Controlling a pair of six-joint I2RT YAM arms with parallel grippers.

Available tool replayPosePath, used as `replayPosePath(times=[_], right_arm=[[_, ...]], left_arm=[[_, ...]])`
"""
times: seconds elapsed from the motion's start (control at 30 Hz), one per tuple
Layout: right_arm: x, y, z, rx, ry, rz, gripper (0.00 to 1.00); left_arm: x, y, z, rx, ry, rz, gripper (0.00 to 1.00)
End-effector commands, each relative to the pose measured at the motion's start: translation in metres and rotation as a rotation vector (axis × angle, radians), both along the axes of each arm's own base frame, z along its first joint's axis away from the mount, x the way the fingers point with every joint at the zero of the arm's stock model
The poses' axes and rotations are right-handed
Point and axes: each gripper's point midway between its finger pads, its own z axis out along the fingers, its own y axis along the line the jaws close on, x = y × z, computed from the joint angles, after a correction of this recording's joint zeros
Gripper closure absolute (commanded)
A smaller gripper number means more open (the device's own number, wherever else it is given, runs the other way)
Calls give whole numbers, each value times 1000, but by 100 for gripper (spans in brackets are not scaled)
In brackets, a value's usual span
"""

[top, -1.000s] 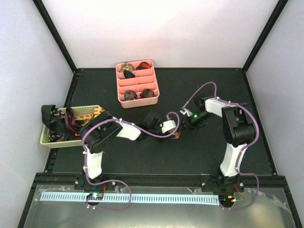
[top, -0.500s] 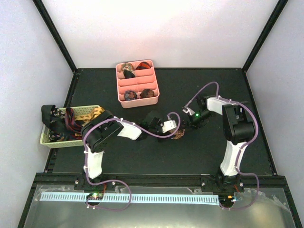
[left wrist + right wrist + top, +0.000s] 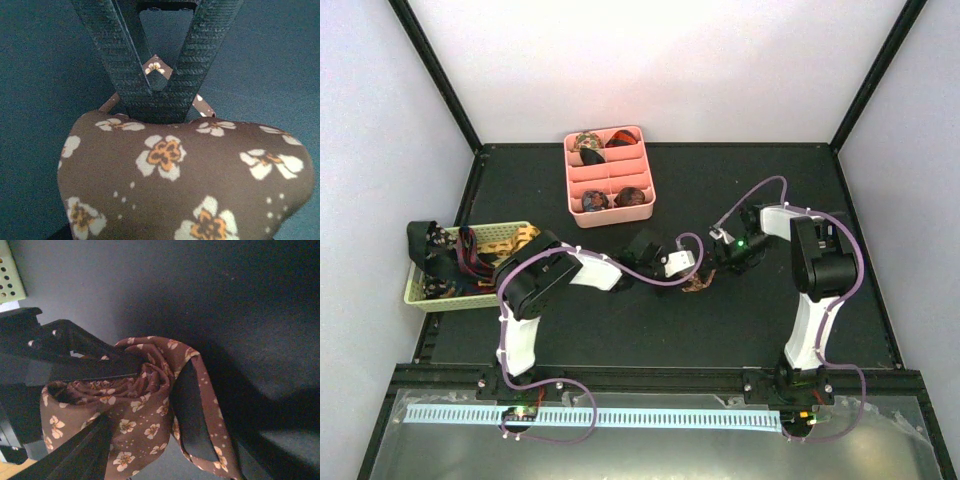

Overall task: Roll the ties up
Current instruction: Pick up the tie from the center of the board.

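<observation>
The tie's loose tail [image 3: 707,277] [image 3: 198,416] is beside the roll. My right gripper will pinch it there next to keep the tie rolled, so my left gripper can leave.
A brown floral tie [image 3: 697,284] sits partly rolled at mid-table. My left gripper [image 3: 688,278] is shut on the roll. In the right wrist view its black finger [image 3: 75,365] reaches into the coil [image 3: 145,385]. In the left wrist view the roll [image 3: 180,170] fills the lower half and hides the jaw tips. Two dark ribbed fingers [image 3: 120,55] stand in a V behind it. My right gripper [image 3: 716,264] is open just right of the roll. The tie's loose tail with its dark lining [image 3: 192,420] hangs between that gripper's [image 3: 172,440] spread fingers.
A pink divided tray [image 3: 610,208] at the back holds several rolled ties [image 3: 595,200]. A pale woven basket [image 3: 510,236] at the left edge holds loose ties [image 3: 445,262], some draped over its side. The table is black with raised edges.
My right gripper has opened from shut and drawn back a little to the right. The left gripper keeps the roll and has shifted slightly right.
</observation>
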Motion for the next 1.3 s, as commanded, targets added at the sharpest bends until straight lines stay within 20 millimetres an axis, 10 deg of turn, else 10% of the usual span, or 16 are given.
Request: replayPosePath(times=[0.0, 0.53, 0.73, 1.03, 1.17, 1.27], right_arm=[[-12, 8, 11, 71, 26, 5, 37], [-8, 16, 26, 181, 3, -21, 27], [-5, 19, 22, 115, -33, -6, 41], [-9, 13, 15, 51, -46, 15, 96], [-9, 11, 15, 41, -58, 19, 98], [-10, 10, 16, 47, -66, 20, 98]], left_arm=[[-5, 20, -44, 151, 86, 43, 85], [-10, 20, -49, 173, 102, 33, 86], [-11, 21, -50, 178, 103, 28, 86], [-10, 19, -48, 169, 104, 30, 85], [-9, 17, -43, 154, 98, 29, 84], [-7, 14, -29, 108, 75, 23, 63]])
